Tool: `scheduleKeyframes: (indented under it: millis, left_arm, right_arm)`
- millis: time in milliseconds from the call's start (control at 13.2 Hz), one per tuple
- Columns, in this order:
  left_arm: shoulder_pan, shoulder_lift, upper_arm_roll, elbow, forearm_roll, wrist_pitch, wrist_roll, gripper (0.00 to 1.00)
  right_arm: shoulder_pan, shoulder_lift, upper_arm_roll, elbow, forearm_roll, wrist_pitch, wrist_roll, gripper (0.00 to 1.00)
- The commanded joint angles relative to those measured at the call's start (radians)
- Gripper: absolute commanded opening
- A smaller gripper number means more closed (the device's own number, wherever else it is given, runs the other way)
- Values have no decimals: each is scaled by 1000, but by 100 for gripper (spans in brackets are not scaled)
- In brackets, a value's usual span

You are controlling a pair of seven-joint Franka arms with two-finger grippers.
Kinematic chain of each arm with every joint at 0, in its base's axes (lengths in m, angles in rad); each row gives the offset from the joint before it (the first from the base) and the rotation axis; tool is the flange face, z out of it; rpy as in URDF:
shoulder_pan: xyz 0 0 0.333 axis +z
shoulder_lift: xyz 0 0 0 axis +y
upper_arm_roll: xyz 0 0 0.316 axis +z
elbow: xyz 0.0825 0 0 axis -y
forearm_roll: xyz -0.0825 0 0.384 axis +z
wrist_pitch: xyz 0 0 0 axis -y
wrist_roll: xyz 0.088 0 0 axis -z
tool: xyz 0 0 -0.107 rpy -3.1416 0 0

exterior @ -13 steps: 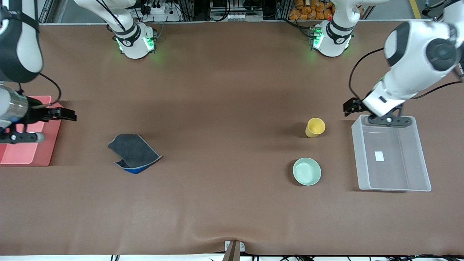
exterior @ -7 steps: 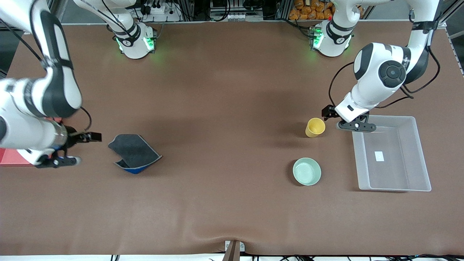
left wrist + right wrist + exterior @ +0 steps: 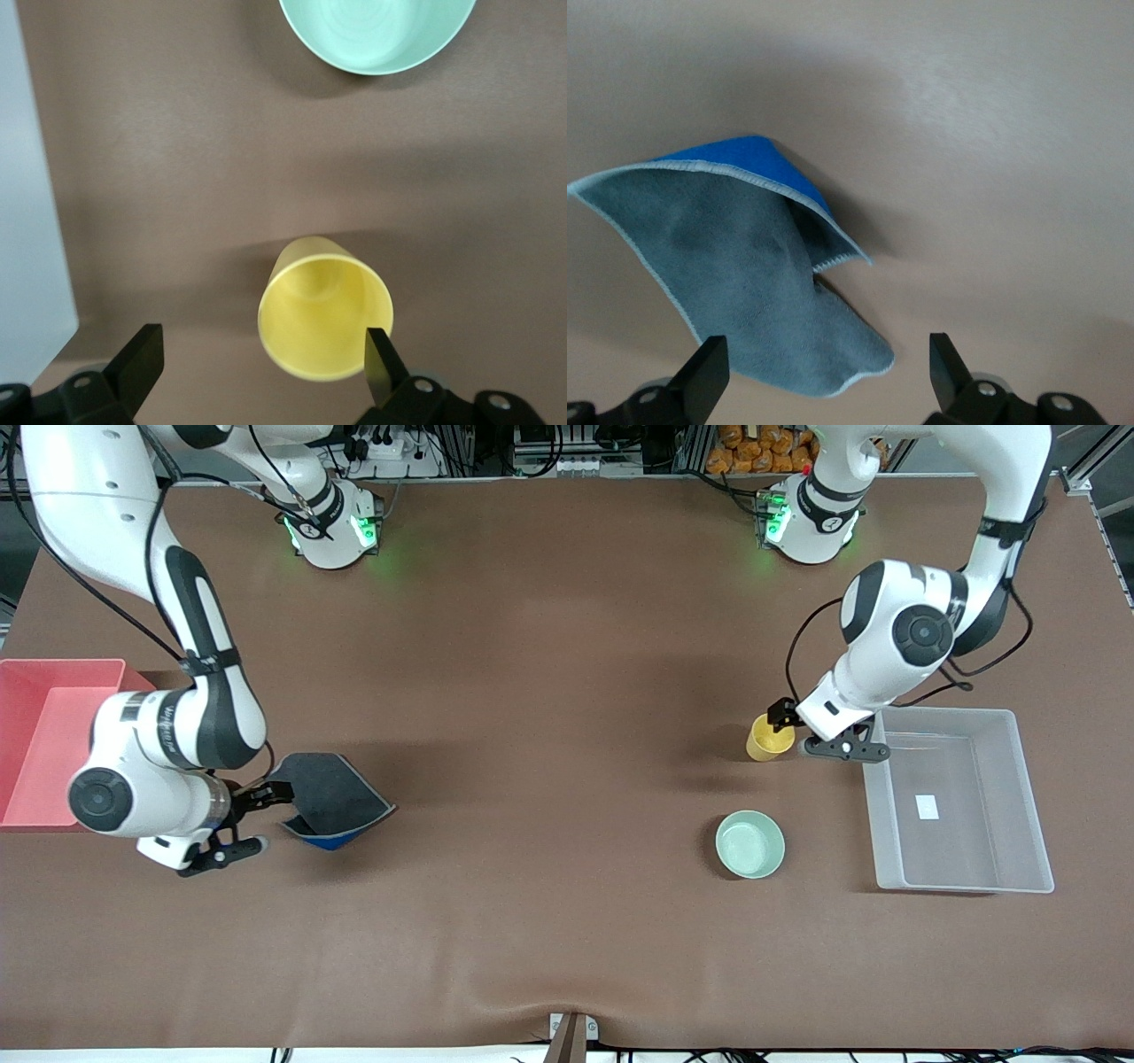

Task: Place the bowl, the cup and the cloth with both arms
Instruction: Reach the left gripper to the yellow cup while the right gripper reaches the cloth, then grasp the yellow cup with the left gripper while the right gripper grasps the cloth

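Note:
The robot's right gripper should grab the cloth's stitched edge (image 3: 849, 379) next. The cloth can then be put in the pink tray.
The yellow cup (image 3: 766, 737) stands upright toward the left arm's end of the table. My left gripper (image 3: 785, 721) is open just above it. In the left wrist view the cup (image 3: 325, 305) sits by one fingertip (image 3: 379, 352), off-centre between the open jaws (image 3: 261, 359). The mint-green bowl (image 3: 749, 844) lies nearer to the front camera than the cup and also shows in the left wrist view (image 3: 376, 31). The dark grey cloth (image 3: 332, 797), with a blue edge, lies flat toward the right arm's end. My right gripper (image 3: 264, 797) is open over its edge, as the right wrist view shows (image 3: 824, 367), with the cloth (image 3: 744, 274) below.
A clear plastic bin (image 3: 961, 887) stands beside the cup and bowl at the left arm's end; its wall shows in the left wrist view (image 3: 27, 221). A red tray (image 3: 62, 664) sits at the right arm's end. Brown table cover (image 3: 549, 779) lies between them.
My left gripper moved from over the bin's corner to the cup. My right gripper moved from over the red tray to the cloth's edge. The objects stayed still.

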Motion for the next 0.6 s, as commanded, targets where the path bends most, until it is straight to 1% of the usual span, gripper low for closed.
scheduleKeyframes:
  millis: [0, 151, 226, 302, 377, 528]
  left_arm:
    - [1, 44, -6, 2, 5, 36, -21, 87]
    - [1, 63, -5, 2, 9, 48, -21, 69]
    - [1, 70, -5, 2, 9, 49, -21, 56]
    - [1, 75, -5, 0, 9, 49, -21, 32]
    - [3, 75, -5, -6, 10, 49, -18, 0]
    - [3, 75, -5, -4, 16, 49, -13, 0]
  right_arm:
    - [9, 38, -9, 12, 15, 3, -73, 100]
    - [25, 51, -9, 12, 14, 19, -75, 100]
    - [25, 56, -9, 9, 14, 40, -79, 100]
    - [25, 65, -9, 6, 12, 60, -105, 100]
    - [23, 71, -9, 3, 14, 84, -154, 100]
    - [17, 88, -9, -6, 14, 135, -245, 100]
